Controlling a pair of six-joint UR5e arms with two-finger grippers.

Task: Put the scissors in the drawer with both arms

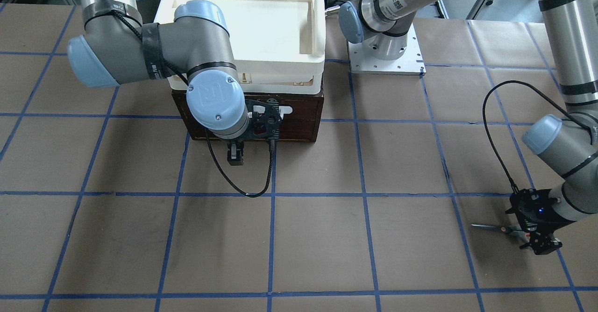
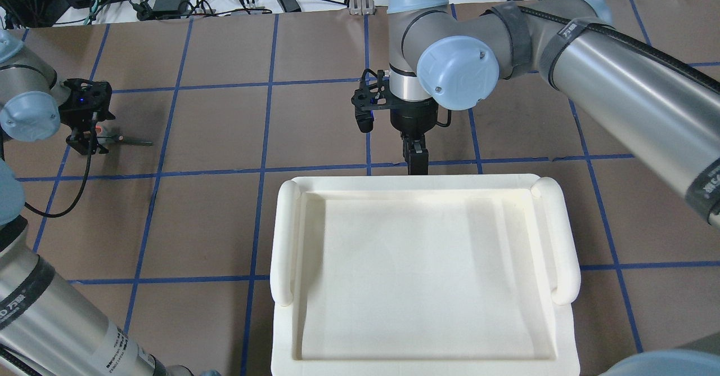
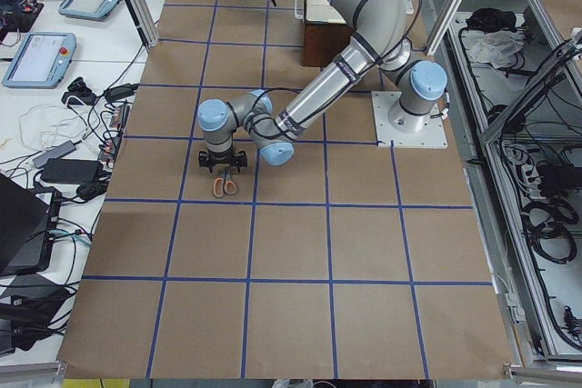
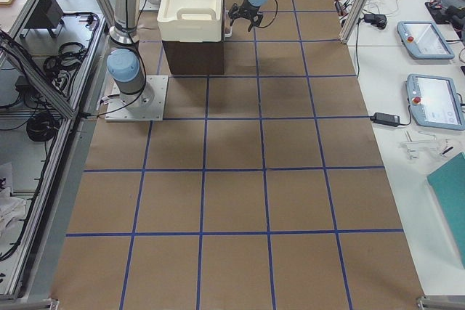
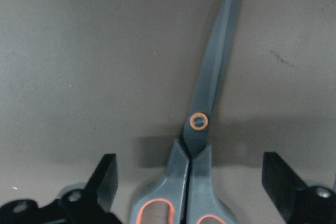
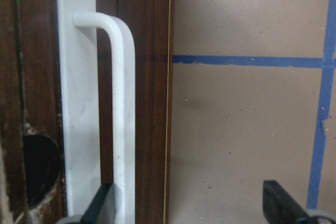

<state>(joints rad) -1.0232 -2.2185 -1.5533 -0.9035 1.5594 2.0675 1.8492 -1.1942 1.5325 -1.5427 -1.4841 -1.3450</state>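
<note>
My left gripper needs to close on the scissors now. My fingers reach the brown paper [image 1: 509, 254] [image 5: 239, 182] on either side of the scissors' handle necks, so they would hold the scissors.
The scissors [image 1: 495, 228] lie flat on the brown paper at the table's end on my left, blades pointing toward the middle. In the left wrist view the scissors [image 5: 205, 124] lie between my fingers. My left gripper [image 1: 537, 239] is open and low over their orange-lined handles, one finger [image 5: 107, 179] on each side. The dark-brown drawer [image 1: 299, 127] looks shut under a cream box. Its white bar handle [image 6: 118, 103] stands upright in the left part of the right wrist view. My right gripper [image 1: 235, 155] is open just in front of the handle, with one finger [image 6: 102, 203] level with the bar.
A cream-white plastic tray-box [image 2: 284, 241] sits on top of the brown drawer unit and hides it from above. The left arm's base plate [image 1: 387, 57] stands beside the unit. Blue tape lines grid the paper-covered table.
</note>
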